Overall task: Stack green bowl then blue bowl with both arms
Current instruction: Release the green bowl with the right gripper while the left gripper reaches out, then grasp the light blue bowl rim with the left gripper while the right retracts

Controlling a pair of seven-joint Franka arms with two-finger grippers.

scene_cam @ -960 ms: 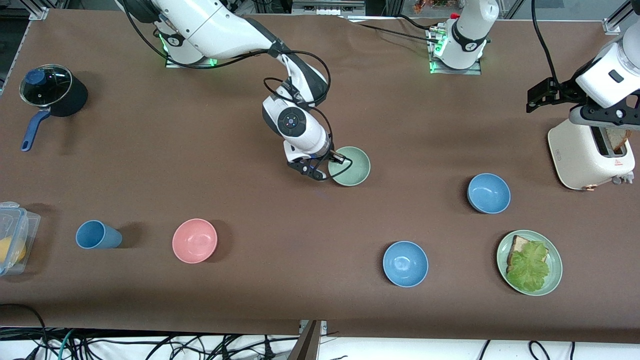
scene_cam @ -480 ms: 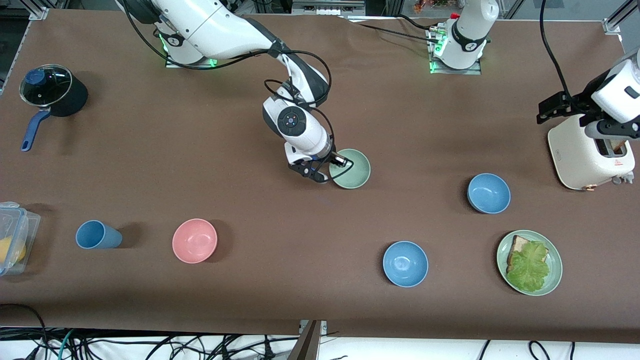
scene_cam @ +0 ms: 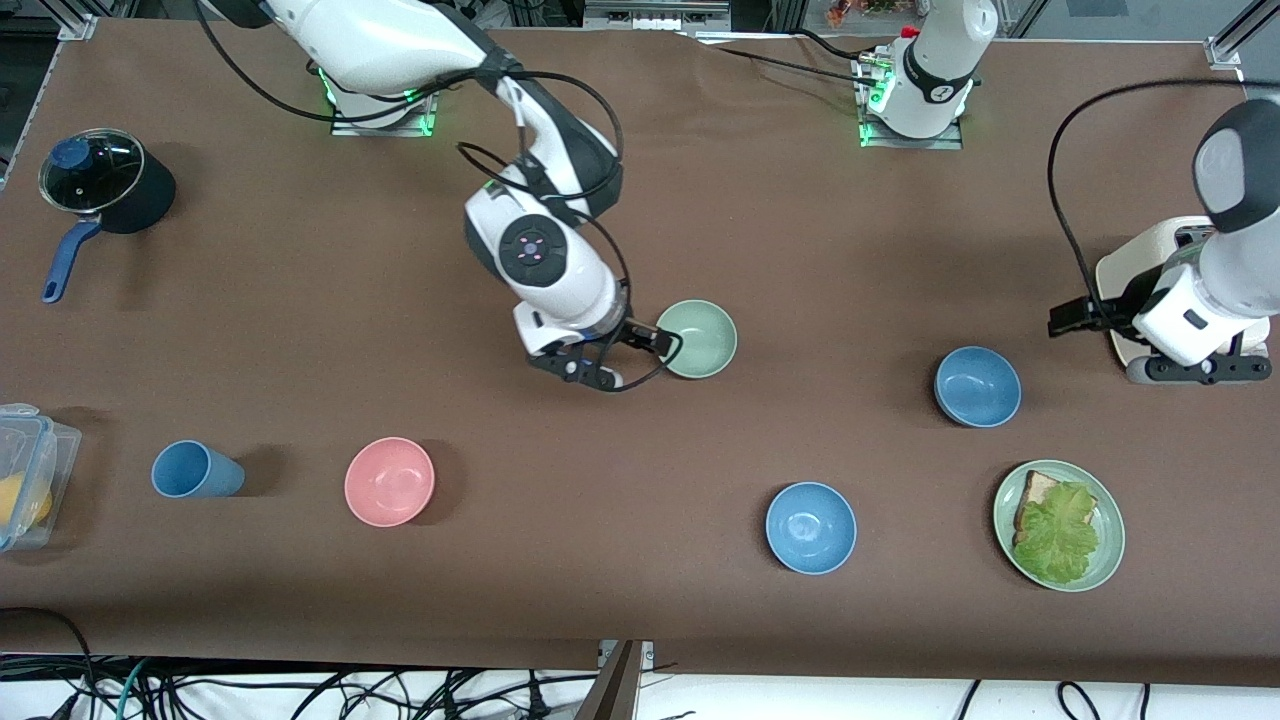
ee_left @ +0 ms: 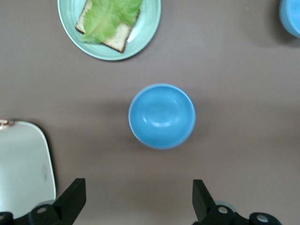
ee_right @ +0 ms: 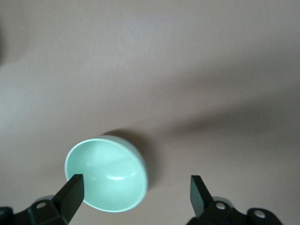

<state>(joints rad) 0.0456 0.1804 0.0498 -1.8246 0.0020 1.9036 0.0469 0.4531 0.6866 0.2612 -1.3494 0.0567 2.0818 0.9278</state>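
Note:
I will grab the blue bowl beside the toaster by its rim with my left gripper next. Then I can stack it with the green bowl.
The pale green bowl stands upright on the table near its middle. My right gripper hangs open just above it, one finger over the rim and the other over bare table. One blue bowl sits toward the left arm's end, beside the toaster. A second blue bowl lies nearer the front camera. My left gripper is open and empty, up in the air over the toaster's edge, with the first blue bowl below and ahead of it.
A cream toaster stands at the left arm's end. A green plate with bread and lettuce lies near the front. A pink bowl, blue cup, plastic box and lidded pot occupy the right arm's end.
My right gripper opened, let go of the green bowl and drew back toward the right arm's end. My left arm swung over the toaster toward the blue bowl.

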